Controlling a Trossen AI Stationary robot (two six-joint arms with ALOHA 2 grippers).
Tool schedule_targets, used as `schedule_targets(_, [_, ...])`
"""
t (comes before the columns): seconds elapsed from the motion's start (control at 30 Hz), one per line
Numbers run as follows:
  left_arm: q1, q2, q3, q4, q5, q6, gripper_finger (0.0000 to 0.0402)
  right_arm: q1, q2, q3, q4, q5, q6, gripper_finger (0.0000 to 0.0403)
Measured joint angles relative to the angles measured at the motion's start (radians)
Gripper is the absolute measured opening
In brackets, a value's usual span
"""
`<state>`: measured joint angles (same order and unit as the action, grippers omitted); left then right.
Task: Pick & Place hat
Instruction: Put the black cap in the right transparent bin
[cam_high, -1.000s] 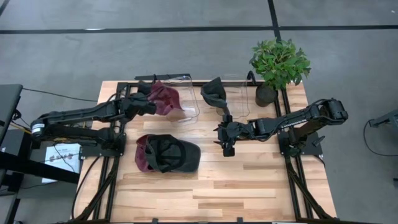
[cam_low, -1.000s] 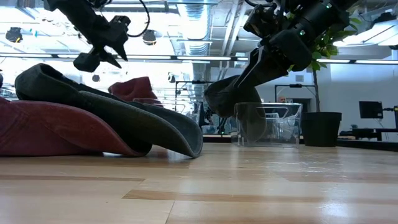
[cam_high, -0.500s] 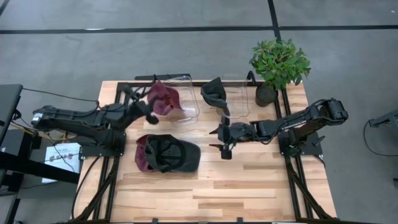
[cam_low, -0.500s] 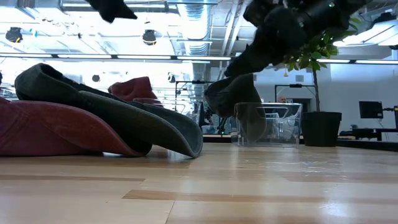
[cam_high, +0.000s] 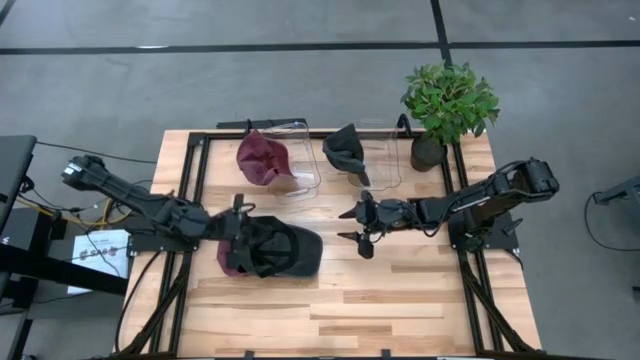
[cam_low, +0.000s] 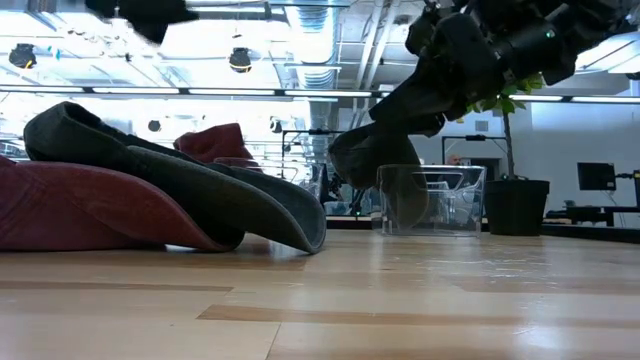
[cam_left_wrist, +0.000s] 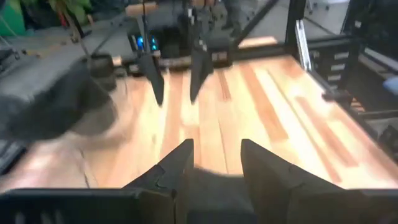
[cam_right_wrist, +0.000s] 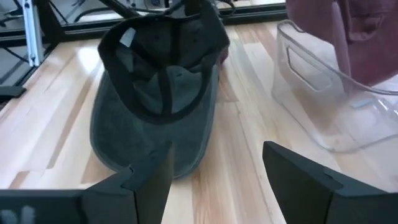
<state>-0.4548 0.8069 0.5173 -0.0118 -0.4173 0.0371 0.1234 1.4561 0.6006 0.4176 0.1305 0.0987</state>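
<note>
The dark grey hat (cam_high: 290, 250) needs to be placed, so my right gripper should pick it up by the hat's rim next.
A dark grey hat (cam_high: 290, 250) lies upside down on a maroon hat (cam_high: 227, 256) at the table's middle left; both also show in the low view, the grey hat (cam_low: 180, 170) on the maroon one (cam_low: 80, 210). My left gripper (cam_high: 241, 213) hovers open over the pile's far left edge, pointing toward the right arm, with nothing between its fingers (cam_left_wrist: 183, 158). My right gripper (cam_high: 356, 226) stands open to the right of the pile, facing the grey hat (cam_right_wrist: 155, 93). A second maroon hat (cam_high: 262, 158) and a second dark hat (cam_high: 345, 148) sit in clear bins at the far side.
Two clear bins (cam_high: 306, 168) (cam_high: 386, 160) stand side by side at the far edge, and a potted plant (cam_high: 447, 100) stands at the far right corner. Bare wood lies along the near edge. Black frame rails (cam_high: 196, 190) run along both sides.
My left gripper has drawn away from the maroon hat in the far bin and swung toward the near edge, rolling as it went, and is now above the stacked hats. That hat stays in its bin. My right gripper has tipped and rolled a little in place.
</note>
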Motion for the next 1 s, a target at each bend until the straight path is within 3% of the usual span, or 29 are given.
schedule_targets(0.23, [0.018, 0.003, -0.217, 0.321, -0.001, -0.004, 0.0131, 0.000, 0.160, -0.001, 0.212, -0.001, -0.044, 0.0240])
schedule_targets(0.5, [0.021, -0.001, -0.220, 0.381, 0.057, -0.036, 0.0131, -0.022, 0.380, 0.091, 0.308, -0.002, -0.046, 0.0240])
schedule_targets(0.73, [0.017, 0.042, -0.219, 0.385, 0.072, -0.152, 0.0131, -0.019, 0.550, 0.213, 0.347, -0.004, 0.018, 0.0240])
schedule_targets(1.0, [0.009, 0.117, -0.219, 0.393, 0.075, -0.203, 0.0131, -0.017, 0.613, 0.272, 0.346, -0.064, 0.085, 0.0232])
